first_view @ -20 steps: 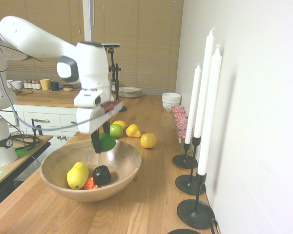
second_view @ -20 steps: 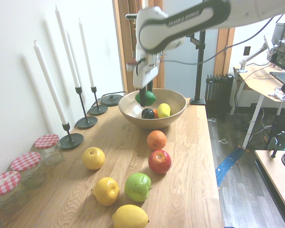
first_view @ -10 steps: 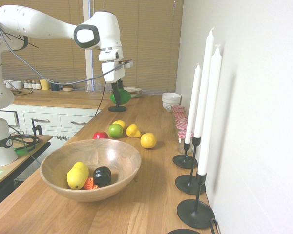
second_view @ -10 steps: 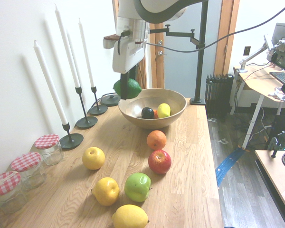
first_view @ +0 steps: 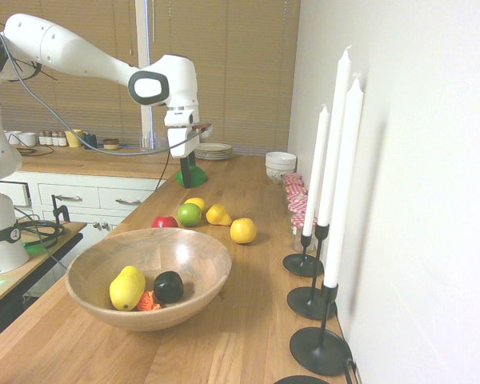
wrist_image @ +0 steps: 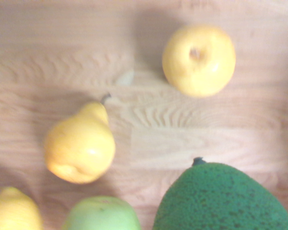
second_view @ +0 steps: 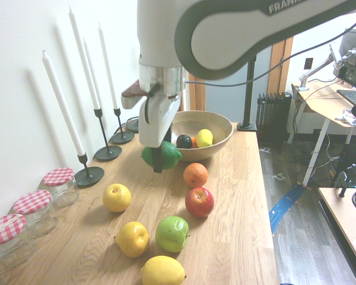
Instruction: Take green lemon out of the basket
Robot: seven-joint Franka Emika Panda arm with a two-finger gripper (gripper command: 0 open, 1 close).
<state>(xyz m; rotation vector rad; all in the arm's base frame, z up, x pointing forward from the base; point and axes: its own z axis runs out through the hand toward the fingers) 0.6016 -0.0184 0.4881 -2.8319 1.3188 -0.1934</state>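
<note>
The green lemon (wrist_image: 225, 199) hangs high above the wooden counter and its loose fruit and would drop if I opened now, so my gripper should first lower it about 12 cm and move it about 10 cm across, toward the wooden bowl, then let go.
The green lemon (second_view: 165, 153) hangs above the wooden counter, outside the basket (second_view: 218, 147), with my gripper (second_view: 158, 162) shut on it. In the first exterior view the green lemon (first_view: 194, 176) and gripper (first_view: 186, 171) are well beyond the basket (first_view: 202, 294), over the loose fruit. From the wrist, the green lemon (wrist_image: 225, 199) fills one corner of the picture, with a yellow apple (wrist_image: 199, 60) and a yellow pear (wrist_image: 80, 146) on the counter beneath.
A yellow lemon (first_view: 126, 288), a black fruit (first_view: 168, 286) and something orange lie in the basket. Loose on the counter are an orange (second_view: 196, 174), red apple (second_view: 199, 202), green apple (second_view: 172, 233) and yellow fruits. Candlesticks (second_view: 88, 174) and lidded jars (second_view: 59, 185) line the wall.
My gripper lifted the green lemon up out of the basket, carried it away over the counter, and has now come lower above the loose fruit.
</note>
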